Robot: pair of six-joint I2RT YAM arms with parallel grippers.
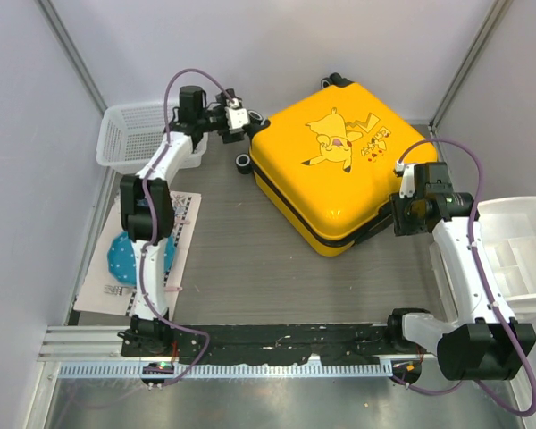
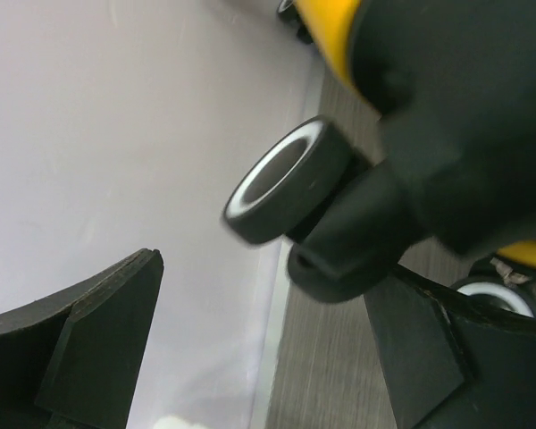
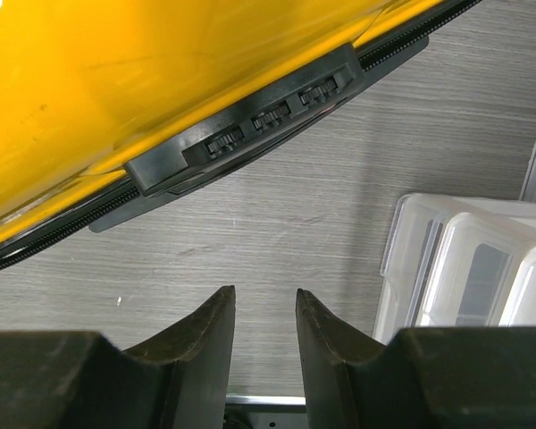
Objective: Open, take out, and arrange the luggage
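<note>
My left gripper is to turn the luggage (image 1: pixel 330 165) on the tabletop, so next it should grab it by its black corner wheel (image 1: pixel 255 117) and leave the zip band free.
The luggage (image 1: pixel 330 165) is a bright yellow hard-shell suitcase with a Pikachu print, lying flat and closed on the grey table. My left gripper (image 1: pixel 248 125) sits at its back left corner, open wide. In the left wrist view a black wheel (image 2: pixel 286 179) with a white rim hangs just beyond the left gripper (image 2: pixel 268 277), not between the fingers. My right gripper (image 1: pixel 402 219) hovers beside the suitcase's right side. In the right wrist view the right gripper (image 3: pixel 263 295) is open by a narrow gap with nothing in it, short of the black combination lock (image 3: pixel 250 125) and zip band.
A white mesh basket (image 1: pixel 134 134) stands at the back left. White plastic drawer bins (image 1: pixel 518 250) sit at the right edge, close to my right gripper in the right wrist view (image 3: pixel 464 268). A blue item on a paper mat (image 1: pixel 125 255) lies at the left.
</note>
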